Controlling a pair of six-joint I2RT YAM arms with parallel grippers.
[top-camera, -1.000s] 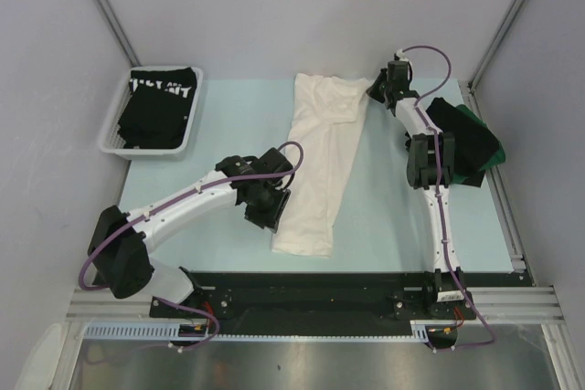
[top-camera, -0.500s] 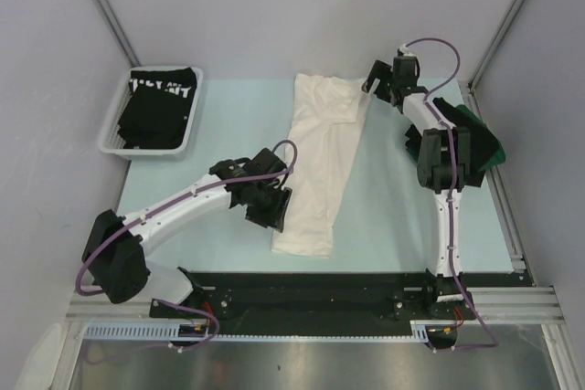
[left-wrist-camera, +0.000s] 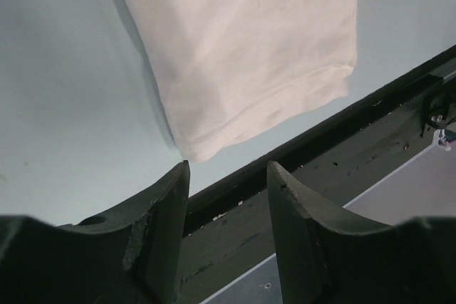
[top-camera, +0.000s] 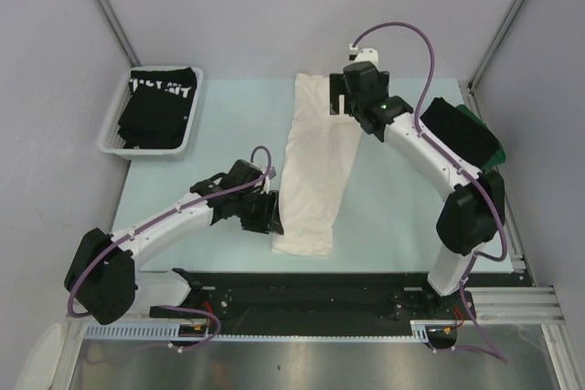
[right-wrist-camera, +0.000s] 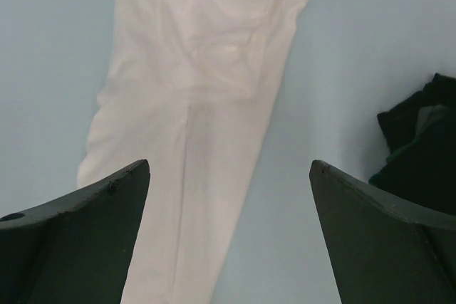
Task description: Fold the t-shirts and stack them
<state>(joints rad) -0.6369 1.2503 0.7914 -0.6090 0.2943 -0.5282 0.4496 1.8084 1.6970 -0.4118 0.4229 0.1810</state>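
I should reach the white t-shirt with my left gripper and grab its near hem corner. The other hem corner then stays free for folding the t-shirt.
A white t-shirt lies folded into a long strip down the middle of the table, plain side up. My left gripper is low beside the strip's near left edge, open, with nothing between its fingers; the shirt's near corner lies just ahead of it. My right gripper hangs above the strip's far end, jaws spread wide and empty, looking down on the shirt. Black and dark green t-shirts are heaped at the right edge. A black t-shirt with white lettering lies in the basket.
A white mesh basket stands at the far left of the table. The black rail with the arm bases runs along the near edge, close behind the shirt's near hem. Grey walls enclose the back and both sides.
My right gripper has opened wide and swung left from the shirt's far right corner to above its far end. My left gripper has opened a little and drawn back off the shirt's edge.
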